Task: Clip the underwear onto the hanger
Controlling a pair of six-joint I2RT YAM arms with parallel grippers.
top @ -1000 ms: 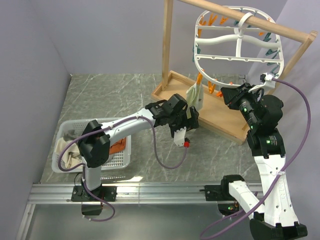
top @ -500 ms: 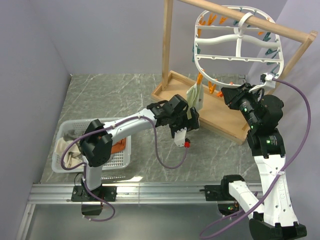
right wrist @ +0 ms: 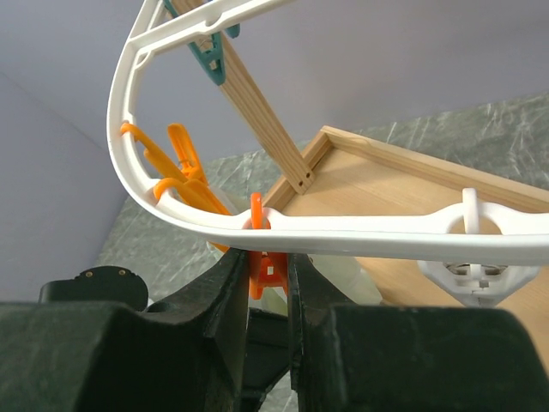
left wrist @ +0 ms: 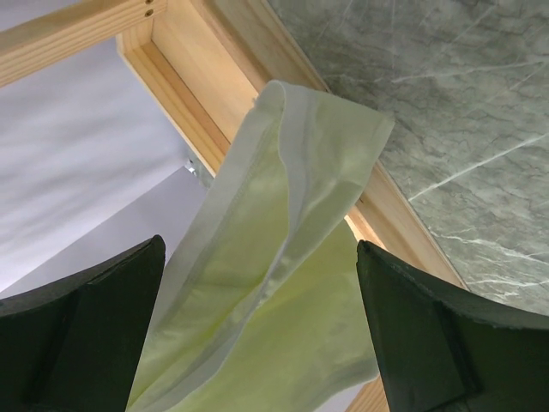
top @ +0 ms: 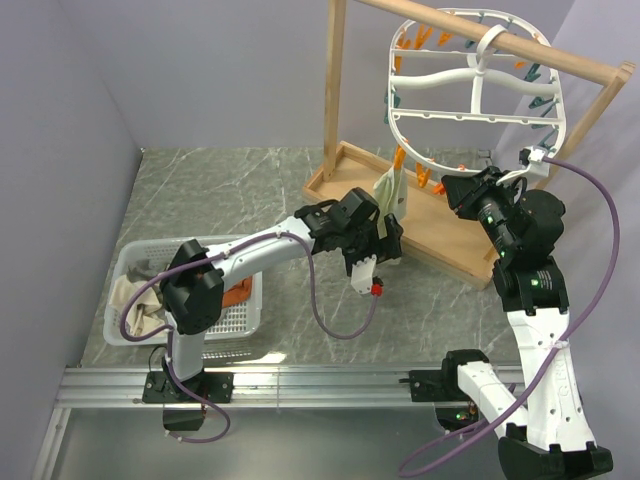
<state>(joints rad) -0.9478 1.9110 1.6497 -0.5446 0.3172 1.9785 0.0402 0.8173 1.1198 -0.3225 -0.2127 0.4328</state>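
Observation:
I need to grab the underwear with my left gripper by its dangling folded edge [left wrist: 271,251]. The underwear's corner should stick out past my fingers, so it can be clipped into the orange clothespin.
The white oval hanger [top: 478,84] hangs by its hook from the wooden bar. The pale yellow underwear [top: 389,190] dangles from an orange clothespin [top: 400,160] on the hanger's lower left rim. My left gripper [top: 388,232] is just below it, open. In the left wrist view the underwear [left wrist: 283,257] hangs in folds between the wide-apart fingers [left wrist: 429,335]. My right gripper [top: 456,186] is at the hanger's bottom rim [right wrist: 369,227], shut on an orange clothespin [right wrist: 269,268].
The wooden frame stand's base tray [top: 440,228] lies under the hanger, with its upright post [top: 334,90] to the left. A white basket [top: 130,262] at the left holds an orange-rust cloth [top: 238,292] and pale cloths [top: 130,300]. Teal and orange clothespins line the hanger's rim.
My left gripper has edged slightly right, toward the wooden base, under the hanging underwear. The right arm has barely moved and stays on the clothespin.

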